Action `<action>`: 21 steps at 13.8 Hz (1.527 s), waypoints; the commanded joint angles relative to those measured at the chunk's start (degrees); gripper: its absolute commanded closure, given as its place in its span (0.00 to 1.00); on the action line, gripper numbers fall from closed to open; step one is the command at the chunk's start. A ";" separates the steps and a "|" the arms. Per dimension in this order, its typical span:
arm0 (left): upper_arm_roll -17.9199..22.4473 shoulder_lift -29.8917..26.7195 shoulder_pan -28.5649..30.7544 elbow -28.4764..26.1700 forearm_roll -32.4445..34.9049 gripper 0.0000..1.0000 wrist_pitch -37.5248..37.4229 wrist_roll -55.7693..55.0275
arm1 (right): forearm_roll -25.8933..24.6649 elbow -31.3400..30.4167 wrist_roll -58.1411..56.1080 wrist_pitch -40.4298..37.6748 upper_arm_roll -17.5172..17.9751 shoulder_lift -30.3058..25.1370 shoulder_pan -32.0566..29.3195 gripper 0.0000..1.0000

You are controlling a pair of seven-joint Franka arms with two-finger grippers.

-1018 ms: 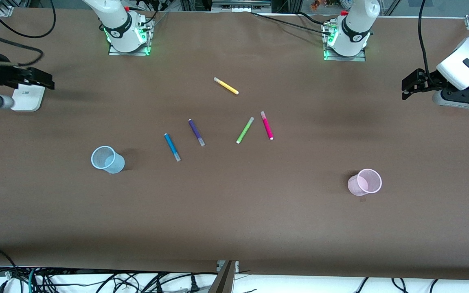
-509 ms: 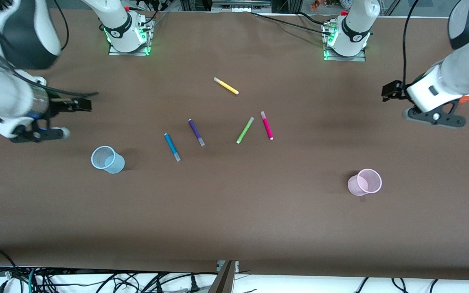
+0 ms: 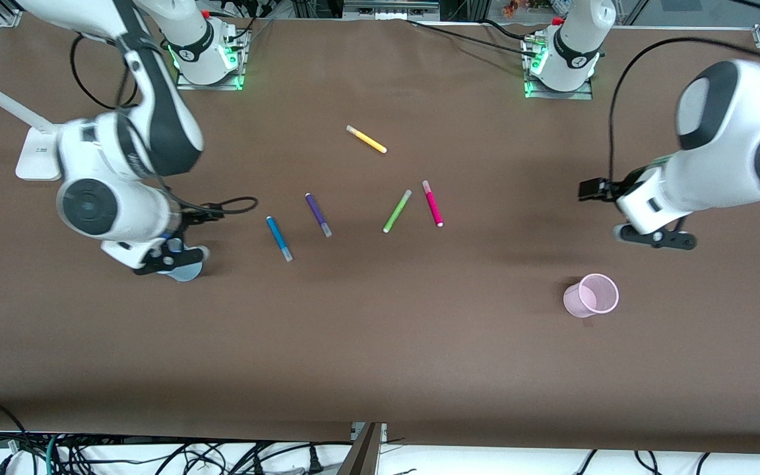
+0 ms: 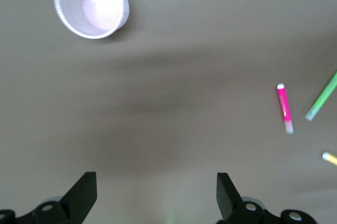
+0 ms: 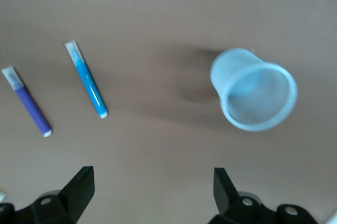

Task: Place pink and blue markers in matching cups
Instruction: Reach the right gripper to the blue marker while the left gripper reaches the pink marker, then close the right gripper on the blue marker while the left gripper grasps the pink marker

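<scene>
I will grab the pink marker next with my left gripper, by its pale end with the cap (image 3: 426, 187). Then it can stand in the pink cup (image 3: 592, 295).
The blue marker (image 3: 279, 238) and the pink marker (image 3: 432, 203) lie flat near the middle of the table. The pale blue cup (image 3: 185, 272) stands toward the right arm's end and is mostly hidden under that arm. It shows whole in the right wrist view (image 5: 255, 90), beside the blue marker (image 5: 87, 79). The pale pink cup (image 3: 592, 295) stands toward the left arm's end. My right gripper (image 3: 205, 212) is open and empty, in the air between the blue cup and the blue marker. My left gripper (image 3: 592, 190) is open and empty over bare table above the pink cup, which shows in the left wrist view (image 4: 92, 4) with the pink marker (image 4: 284, 107).
A dark purple marker (image 3: 318, 214) lies beside the blue one. A lime green marker (image 3: 396, 211) lies beside the pink one. A yellow marker (image 3: 366, 139) lies farther from the front camera. A white stand with a flat base and a pole (image 3: 37, 155) sits at the right arm's end.
Both arms have swung in from the table's ends toward the middle. The right arm now covers most of the blue cup. The markers and cups have not moved.
</scene>
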 commanded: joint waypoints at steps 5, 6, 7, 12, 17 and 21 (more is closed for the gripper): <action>0.51 2.13 -14.83 -15.76 -0.29 0.00 22.35 -15.62 | 2.04 -9.19 0.28 16.72 1.45 3.63 5.39 0.00; 0.42 2.04 -15.88 -19.02 -0.29 0.00 27.61 -16.15 | 2.04 -9.72 0.37 18.83 1.45 4.68 5.83 0.00; 0.42 2.04 -17.02 -21.22 -0.20 0.00 31.67 -17.46 | 2.04 -10.07 0.46 20.68 1.45 5.48 7.14 0.00; 0.51 9.15 -25.55 -23.27 -0.20 0.00 45.76 -29.67 | 1.95 -10.25 2.83 27.80 1.45 9.87 9.43 0.00; 0.51 12.85 -30.12 -23.27 -0.11 0.00 49.46 -34.42 | 1.69 -10.16 2.75 33.17 1.36 12.16 9.35 0.00; 0.42 14.16 -31.89 -23.97 -0.11 0.14 49.38 -36.10 | 1.69 -10.16 2.57 35.46 1.27 13.13 8.91 0.46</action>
